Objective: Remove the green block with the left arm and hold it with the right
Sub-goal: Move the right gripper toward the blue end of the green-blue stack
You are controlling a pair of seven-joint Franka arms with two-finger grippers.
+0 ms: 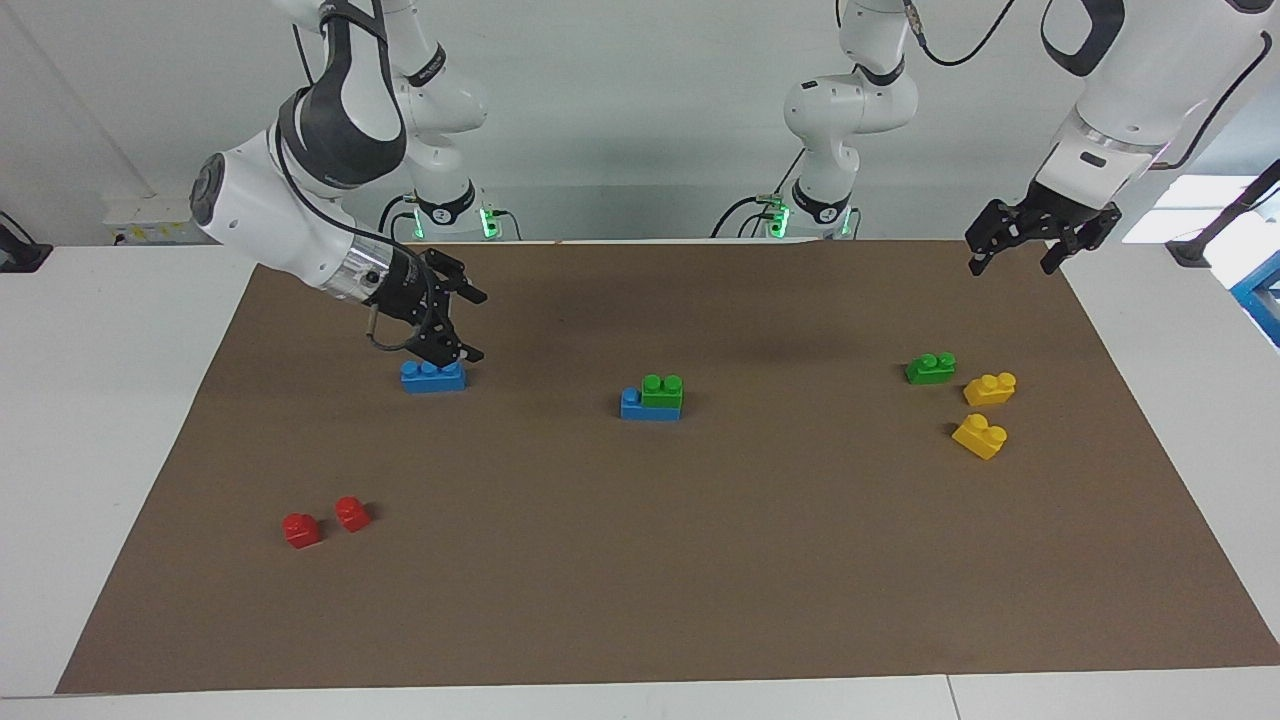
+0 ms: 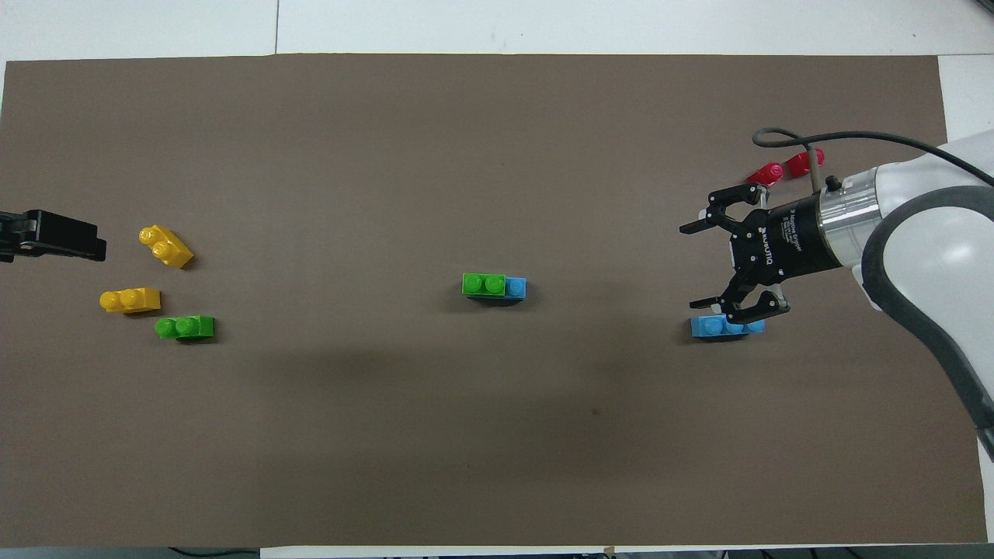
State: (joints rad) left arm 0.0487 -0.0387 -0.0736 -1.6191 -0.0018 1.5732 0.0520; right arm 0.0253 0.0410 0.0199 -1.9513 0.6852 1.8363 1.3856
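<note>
I will grab the stack's blue brick by its exposed end [image 2: 517, 288] with my right gripper next. I will hold the stack that way while the green block [image 2: 484, 285] comes off.
A green block [image 1: 662, 390] [image 2: 483, 283] sits on a blue brick [image 1: 633, 406] [image 2: 516, 288] in the middle of the brown mat. A second green block [image 1: 930, 368] [image 2: 185, 327] lies alone toward the left arm's end. My right gripper [image 1: 477, 326] [image 2: 691, 268] is open and empty, tilted sideways, just over a lone blue three-stud brick [image 1: 432, 376] [image 2: 726, 327] and apart from the stack. My left gripper [image 1: 1012, 266] [image 2: 78, 242] is open and empty, raised over the mat's edge at the left arm's end, apart from every brick.
Two yellow bricks [image 1: 990, 388] [image 1: 980, 435] lie beside the lone green block, also in the overhead view [image 2: 130, 300] [image 2: 165, 246]. Two small red bricks [image 1: 300, 529] [image 1: 352, 513] lie toward the right arm's end. The brown mat [image 1: 640, 580] covers the table.
</note>
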